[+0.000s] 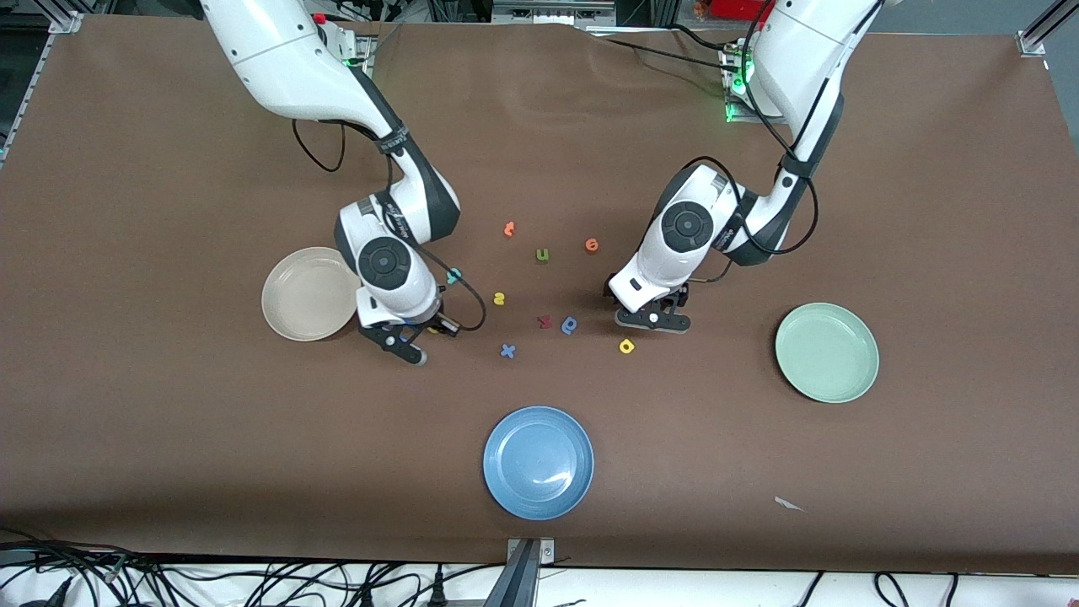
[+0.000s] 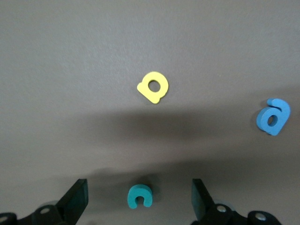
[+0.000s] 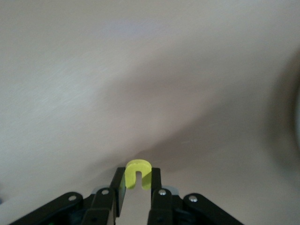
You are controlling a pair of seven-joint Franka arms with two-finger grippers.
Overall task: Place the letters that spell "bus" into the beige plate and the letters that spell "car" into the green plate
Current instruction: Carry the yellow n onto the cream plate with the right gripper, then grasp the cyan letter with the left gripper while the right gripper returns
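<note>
My left gripper picks up the teal c by its curved body (image 2: 139,190) next, to spell "car" in the green plate.
My right gripper (image 3: 138,183) is shut on the yellow u (image 3: 138,173), which stands upright between its fingers. In the front view that gripper (image 1: 421,335) sits low beside the beige plate (image 1: 295,316). My left gripper (image 2: 139,204) is open, its fingers (image 2: 77,200) wide on either side of the teal c (image 2: 139,196), which lies flat on the mat. The yellow a (image 2: 153,87) lies a little past it. In the front view the left gripper (image 1: 653,320) hides the c; the yellow a (image 1: 626,346) shows just below it. The yellow s (image 1: 499,298) and a teal letter (image 1: 454,275) lie mid-table. The green plate (image 1: 827,351) sits toward the left arm's end.
Other letters lie scattered mid-table: two orange ones (image 1: 509,228) (image 1: 592,244), an olive u (image 1: 542,255), a maroon one (image 1: 544,321), a blue rounded one (image 1: 570,324) and a blue x (image 1: 507,351). A blue plate (image 1: 539,462) stands nearest the front camera.
</note>
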